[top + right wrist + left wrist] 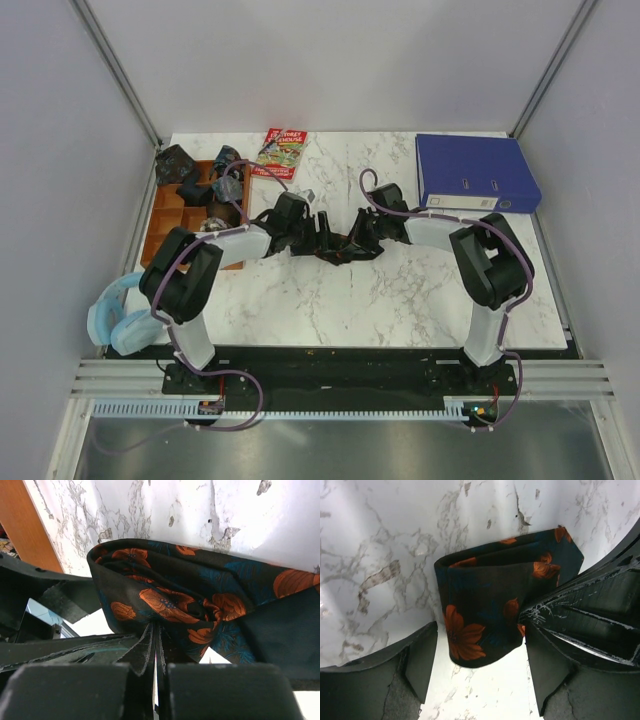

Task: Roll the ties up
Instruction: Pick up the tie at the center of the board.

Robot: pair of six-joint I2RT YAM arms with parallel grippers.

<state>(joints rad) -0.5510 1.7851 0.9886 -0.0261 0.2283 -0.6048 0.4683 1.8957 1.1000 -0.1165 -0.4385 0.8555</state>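
Note:
I should next grab the flowered tie's folded bundle across its near end (pixel 324 250) with my left gripper. It should stay rolled so I can set it into the tray (pixel 168 218).
The long tie (pixel 338 250), black with orange-red flowers, lies partly rolled on the marble table between my two grippers. In the left wrist view the tie (pixel 490 600) is a folded bundle, and my left gripper (pixel 480 642) is open with its fingers (pixel 420 660) on either side of the bundle's near end, not pressing it. My right gripper (pixel 157 640) is shut on a fold of the tie (pixel 190 600). Small dark grey-blue tie bundles (pixel 228 186) sit in the wooden tray (pixel 168 218) at the left. Both grippers (pixel 318 232) (pixel 356 238) meet at the table's middle.
A blue binder (pixel 475 172) lies at the back right. A red-and-green booklet (pixel 282 152) lies at the back centre. A light blue object (pixel 118 315) sits at the table's near left edge. The tray's orange edge (pixel 25 525) shows in the right wrist view.

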